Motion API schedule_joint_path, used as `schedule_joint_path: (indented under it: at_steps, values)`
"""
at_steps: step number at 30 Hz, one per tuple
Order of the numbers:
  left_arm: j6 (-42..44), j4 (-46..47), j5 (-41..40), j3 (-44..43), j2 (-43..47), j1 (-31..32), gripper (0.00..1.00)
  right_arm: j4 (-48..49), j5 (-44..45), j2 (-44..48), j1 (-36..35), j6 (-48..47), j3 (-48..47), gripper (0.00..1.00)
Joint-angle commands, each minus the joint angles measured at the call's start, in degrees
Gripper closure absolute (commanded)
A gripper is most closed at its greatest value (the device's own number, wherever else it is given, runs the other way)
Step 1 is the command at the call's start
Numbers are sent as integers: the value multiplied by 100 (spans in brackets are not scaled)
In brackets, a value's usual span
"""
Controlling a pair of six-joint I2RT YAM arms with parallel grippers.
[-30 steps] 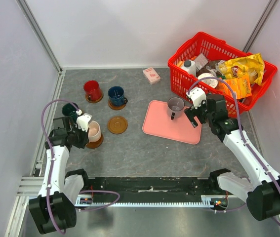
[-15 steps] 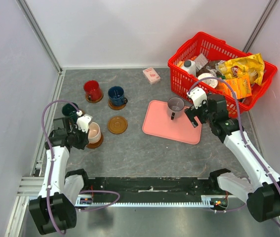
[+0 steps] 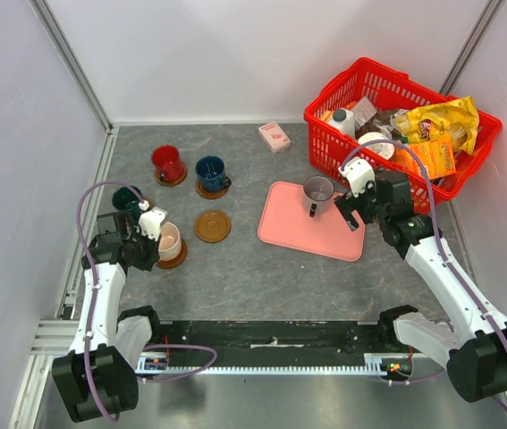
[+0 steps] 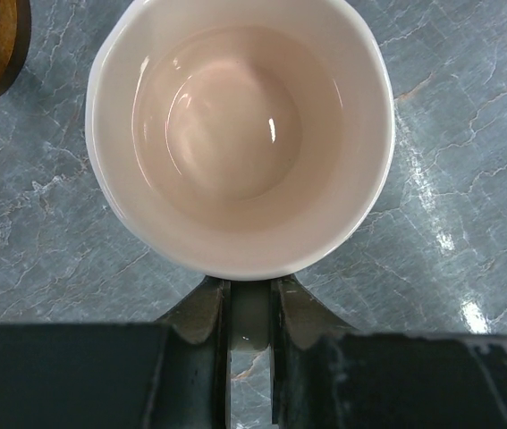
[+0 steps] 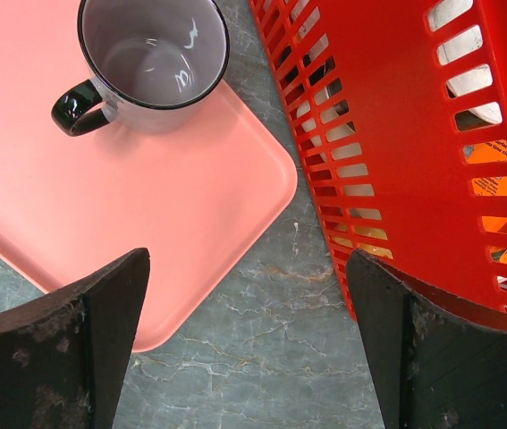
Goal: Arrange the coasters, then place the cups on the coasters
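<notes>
The brown coaster's edge shows close beneath the cup, so the cup would end on that coaster. It is now time for my left gripper to release the cream cup.
My left gripper is shut on the handle of the cream cup, which hangs or rests over a brown coaster; I cannot tell whether they touch. The red cup, the navy cup and the dark green cup each stand on a coaster. One coaster lies bare. The grey cup stands on the pink tray. My right gripper is open and holds nothing, just near-right of that cup, over the tray's corner.
A red basket full of packaged goods stands at the back right, close beside my right gripper. A small pink box lies by the back wall. Walls close in the left, back and right sides.
The left gripper with the cream cup has edged very slightly toward the near side. The right arm has not moved.
</notes>
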State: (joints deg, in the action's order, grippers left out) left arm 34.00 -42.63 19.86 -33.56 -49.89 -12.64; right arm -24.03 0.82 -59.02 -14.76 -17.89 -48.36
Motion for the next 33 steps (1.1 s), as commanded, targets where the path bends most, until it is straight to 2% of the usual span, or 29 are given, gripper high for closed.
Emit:
schedule_joint_path:
  at_steps: [1,6,9,13,18,28,33]
  values:
    - [300,466,53,-1,49,-54,98,92,-64,84,9,22,-7,2]
    - [327,458,36,34,67,-63,98,92,-64,84,9,40,-7,2]
    - [362,405,36,16,58,-63,93,92,-64,84,9,40,-7,2]
    - [406,308,36,-1,67,-63,83,83,-64,75,17,40,-16,2]
    - [476,185,45,-28,163,-63,63,92,-64,75,0,49,-7,2]
    - [555,-289,1,-326,400,-63,48,83,-64,5,9,40,-7,2]
    - [310,-719,35,-896,699,-54,34,65,-64,-118,9,31,-16,2]
